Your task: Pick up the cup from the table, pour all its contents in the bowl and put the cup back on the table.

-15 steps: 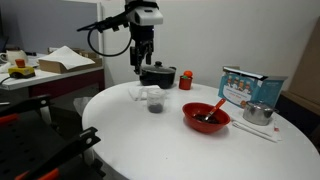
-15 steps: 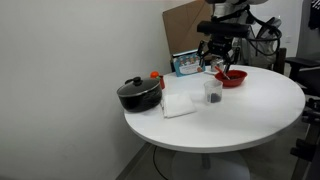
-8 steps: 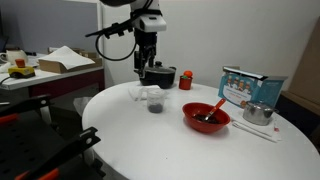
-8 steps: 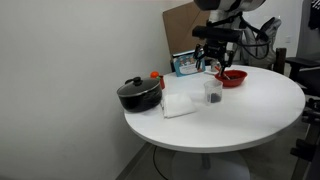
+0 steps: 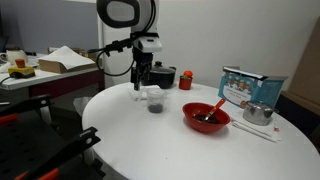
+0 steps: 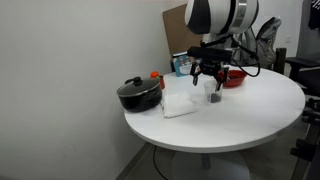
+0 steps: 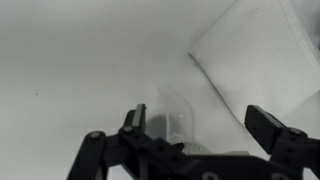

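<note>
My gripper needs to pour into the bowl (image 5: 206, 118), so it should grab the upright clear cup by the cup's rim on the napkin side and leave the opposite side of the cup's rim open.
The clear cup (image 5: 155, 100) stands upright on the round white table (image 5: 150, 145), with dark contents (image 5: 155, 107) at its bottom. It also shows in the other exterior view (image 6: 214, 95). My gripper (image 5: 142, 84) hangs low, just beside and above the cup, open and empty. It shows the same in an exterior view (image 6: 207, 80). In the wrist view the cup (image 7: 176, 120) lies between my spread fingers, nearer the left one; the gripper (image 7: 200, 118) touches nothing. The red bowl (image 5: 206, 118) with its red spoon (image 5: 217, 106) sits further along the table.
A white napkin (image 6: 178, 104) lies by the cup and fills the wrist view's upper right (image 7: 260, 50). A black lidded pot (image 6: 139, 93), a small red cup (image 5: 187, 80), a printed box (image 5: 250, 88) and a metal pot (image 5: 259, 113) stand around. A cluttered desk (image 5: 50, 65) is behind.
My arm has swung down from high over the table to just above the cup, with the jaws still open. The cup and bowl have not moved.
</note>
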